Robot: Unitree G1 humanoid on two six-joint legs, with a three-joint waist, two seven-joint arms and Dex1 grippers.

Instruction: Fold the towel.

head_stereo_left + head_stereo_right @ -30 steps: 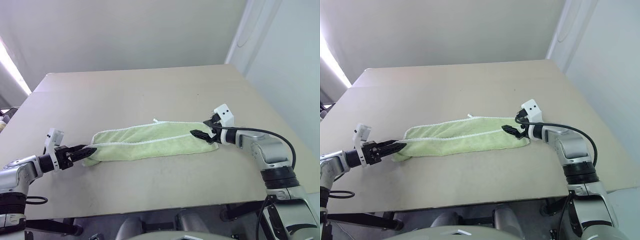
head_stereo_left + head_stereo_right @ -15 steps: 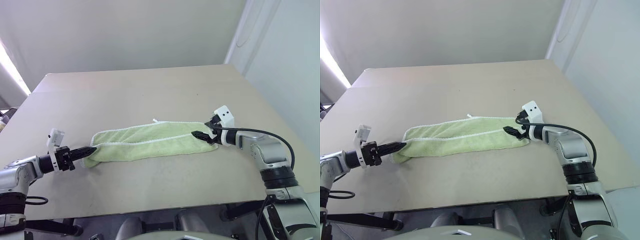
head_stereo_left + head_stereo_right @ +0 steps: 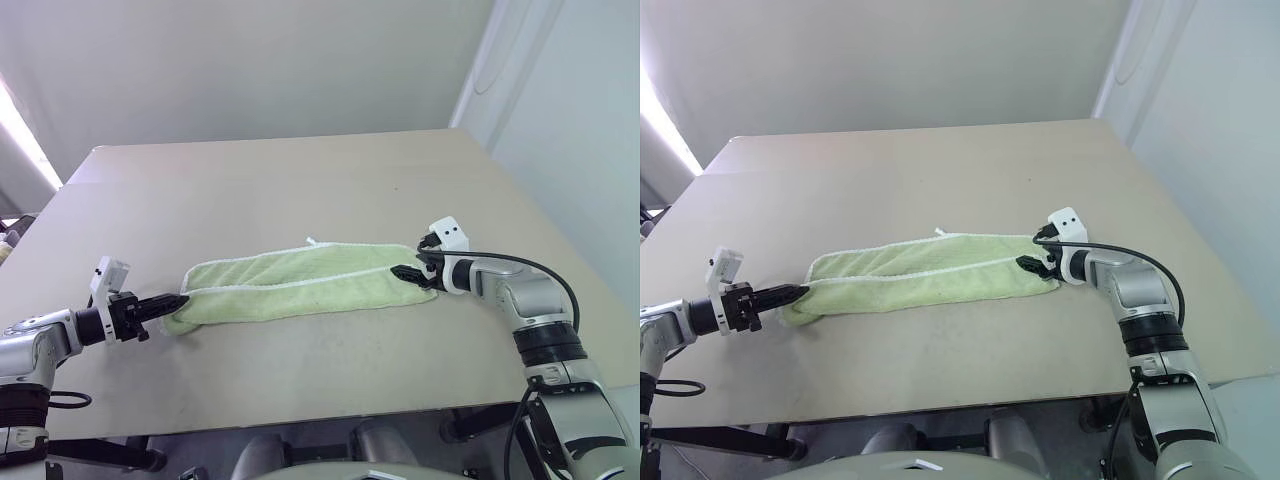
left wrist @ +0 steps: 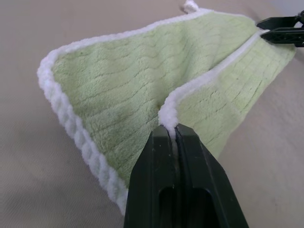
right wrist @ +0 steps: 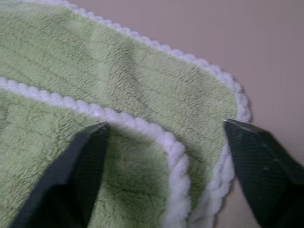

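Note:
The towel's long strip (image 3: 300,290) is lying flat on the tabletop, so my right gripper next needs to take hold of its hemmed corner (image 3: 428,275), where the thick white edge stands up.
The towel (image 3: 300,283), lime-green with a whitish hem, lies folded lengthwise as a long strip across the middle of the table. Its small white tag (image 3: 311,241) pokes out at the far edge. My left gripper (image 3: 180,299) is at the strip's left end, low over the table. In the left wrist view it (image 4: 173,133) is shut on the upper layer's white hem. My right gripper (image 3: 404,272) is down at the strip's right end. In the right wrist view its fingers (image 5: 90,166) stand apart, astride the towel's corner (image 5: 180,156).
The tan table (image 3: 300,180) runs far back to a plain wall. Its front edge lies close below both arms and its right edge just beyond my right arm. A black cable (image 3: 520,262) loops over my right forearm.
My left gripper has closed on the towel's left end. My right gripper has sunk a little onto the right end, its fingers drawing somewhat closer together.

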